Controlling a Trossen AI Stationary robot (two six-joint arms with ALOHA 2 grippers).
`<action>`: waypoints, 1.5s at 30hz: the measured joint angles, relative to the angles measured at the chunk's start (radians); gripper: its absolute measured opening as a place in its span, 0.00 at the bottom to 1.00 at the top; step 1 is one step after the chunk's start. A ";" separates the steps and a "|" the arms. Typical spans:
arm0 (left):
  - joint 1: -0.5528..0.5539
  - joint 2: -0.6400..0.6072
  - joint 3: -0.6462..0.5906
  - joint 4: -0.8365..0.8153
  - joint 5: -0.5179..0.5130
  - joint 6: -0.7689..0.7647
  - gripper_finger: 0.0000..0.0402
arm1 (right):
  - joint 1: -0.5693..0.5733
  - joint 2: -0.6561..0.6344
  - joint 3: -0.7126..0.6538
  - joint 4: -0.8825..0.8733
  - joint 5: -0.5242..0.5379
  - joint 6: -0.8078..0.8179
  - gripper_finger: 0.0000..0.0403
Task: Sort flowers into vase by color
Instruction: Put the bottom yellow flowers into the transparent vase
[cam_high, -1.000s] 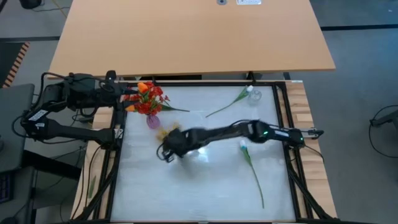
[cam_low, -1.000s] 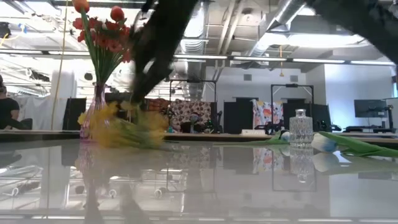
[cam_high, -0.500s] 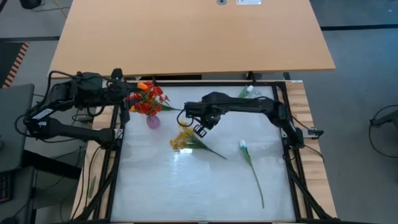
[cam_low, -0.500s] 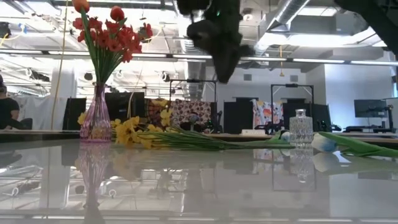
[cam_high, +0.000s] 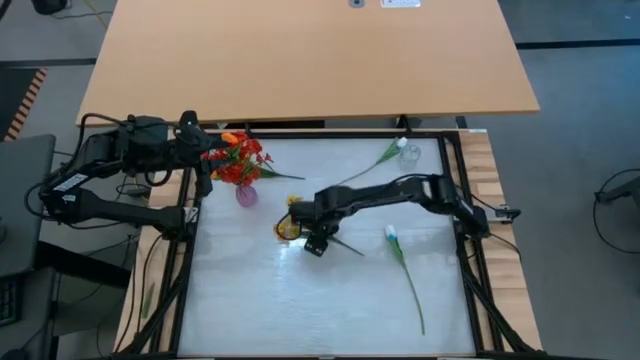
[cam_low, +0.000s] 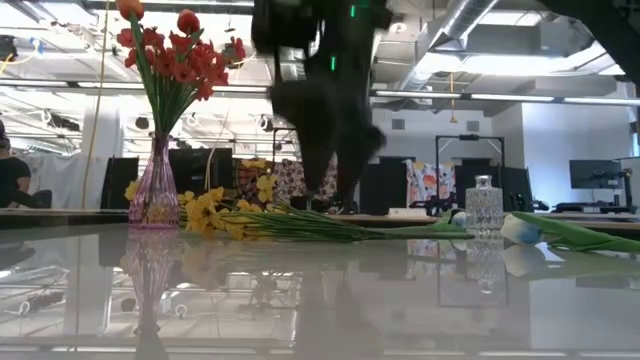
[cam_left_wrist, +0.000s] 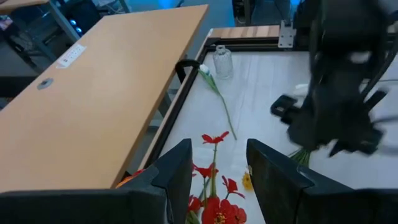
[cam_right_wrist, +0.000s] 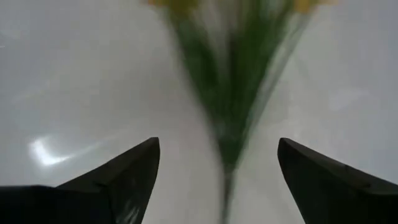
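My right gripper is to take hold of the yellow spray (cam_high: 292, 225) next by its bunched green stems, so that it can sort the yellow flowers into a vase.
A pink vase (cam_high: 246, 194) (cam_low: 153, 195) at the far left holds red and orange flowers (cam_high: 238, 160) (cam_low: 175, 60). A yellow spray (cam_high: 292, 225) (cam_low: 240, 215) lies flat on the table beside it, blooms toward the vase. My right gripper (cam_high: 315, 238) (cam_low: 328, 195) hangs open just above the spray. In the right wrist view its fingers (cam_right_wrist: 124, 174) stand on either side of the green stems (cam_right_wrist: 230, 106) and do not touch them. My left gripper (cam_high: 205, 160) (cam_left_wrist: 214, 168) waits open beside the red flowers (cam_left_wrist: 214, 205), fingers apart.
A small clear vase (cam_high: 410, 153) (cam_low: 484, 207) stands at the far right with a white flower (cam_high: 385, 157) lying beside it. Another white flower (cam_high: 392, 235) lies on its long stem toward the near right. A black frame (cam_high: 188, 260) borders the table.
The yellow spray, a second ago blurred and moving at my right gripper, now lies still on the table. My right gripper went up and toward the far edge, then came back down over the spray's stems, and its fingers have opened wide.
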 joint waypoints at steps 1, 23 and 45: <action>0.000 0.000 0.000 0.001 -0.006 0.001 0.35 | 0.001 0.014 -0.019 0.020 0.023 0.007 0.88; 0.000 0.031 0.000 0.006 -0.044 -0.094 0.35 | 0.016 0.045 -0.038 0.037 0.019 -0.086 0.08; 0.000 0.032 0.000 0.248 -0.195 -0.266 0.35 | -0.637 -1.273 -1.225 1.182 0.203 -0.508 0.08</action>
